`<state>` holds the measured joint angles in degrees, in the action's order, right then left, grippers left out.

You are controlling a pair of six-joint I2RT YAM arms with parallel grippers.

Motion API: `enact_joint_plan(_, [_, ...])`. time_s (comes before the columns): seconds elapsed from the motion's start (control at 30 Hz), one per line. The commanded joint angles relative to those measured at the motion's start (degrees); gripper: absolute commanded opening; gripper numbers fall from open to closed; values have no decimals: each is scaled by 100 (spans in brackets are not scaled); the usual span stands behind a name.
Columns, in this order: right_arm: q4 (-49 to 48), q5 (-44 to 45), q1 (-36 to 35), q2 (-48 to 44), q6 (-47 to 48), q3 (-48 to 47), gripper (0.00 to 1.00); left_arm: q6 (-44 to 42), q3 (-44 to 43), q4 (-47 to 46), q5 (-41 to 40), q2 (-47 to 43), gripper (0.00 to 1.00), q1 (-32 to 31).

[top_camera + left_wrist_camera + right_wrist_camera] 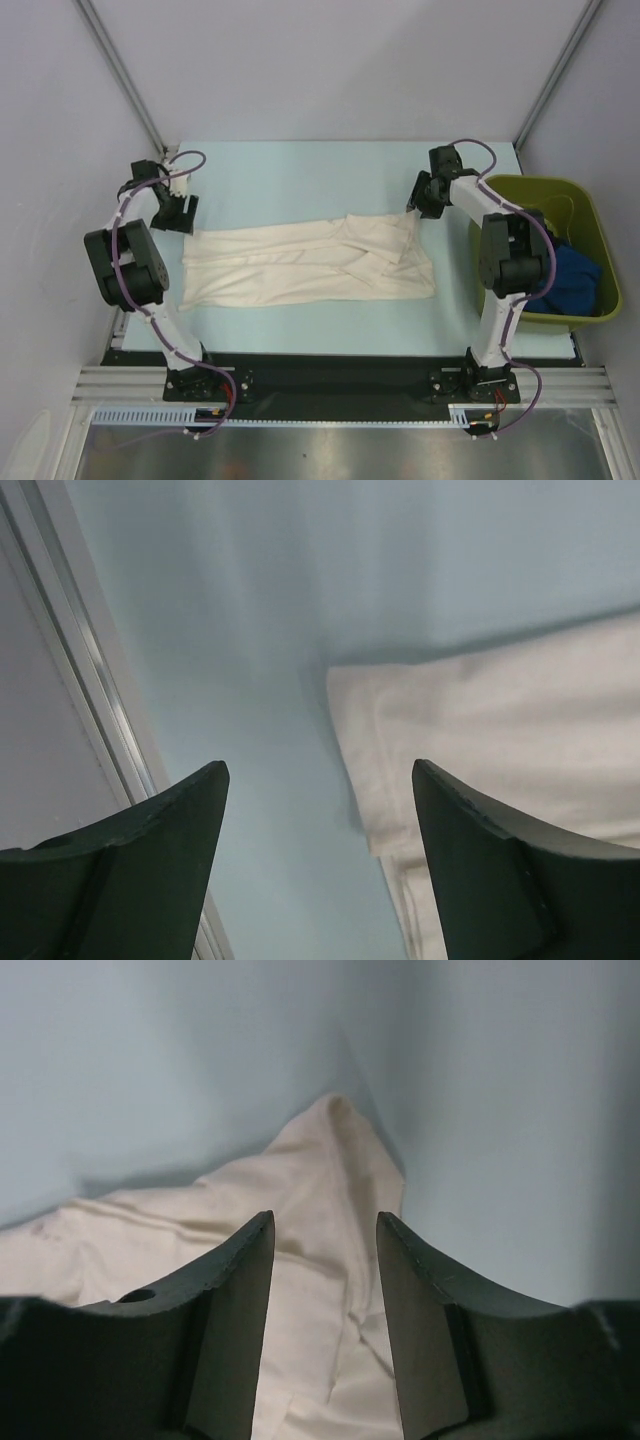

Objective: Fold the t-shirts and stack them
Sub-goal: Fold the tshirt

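The folded t-shirt needs to be turned for folding. My right gripper should next grab the raised top of the far corner of the cream t-shirt.
A cream t-shirt lies on the pale blue table, folded lengthwise, with a rumpled bunch at its right end. My left gripper hovers open just past the shirt's far left corner; the left wrist view shows that corner between and past my fingers. My right gripper is open over the shirt's far right tip, which rises into a peak between my fingers. A bright blue t-shirt and dark cloth lie in the bin.
An olive-green plastic bin stands at the right edge of the table, beside my right arm. White walls with metal posts close in the left, right and back. A black rail runs along the near edge under both arm bases.
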<state>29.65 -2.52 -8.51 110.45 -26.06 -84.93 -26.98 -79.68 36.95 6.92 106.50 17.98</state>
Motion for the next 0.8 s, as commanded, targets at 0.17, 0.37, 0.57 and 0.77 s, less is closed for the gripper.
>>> enact_joint_plan(0.17, [-73,-266,52,950,66,-428,47,343,-295,-285,-594,696,80,-136])
enact_joint_plan(0.37, [-231,-486,60,1382,-39,-727,7,290,180,-277,-271,688,55,-251])
enact_joint_plan(0.57, [-433,-600,130,2110,-223,-1736,0,-35,847,101,450,363,0,-260])
enact_joint_plan(0.77, [-513,-846,131,3727,-873,-4415,0,-974,1586,936,1197,-164,0,-566])
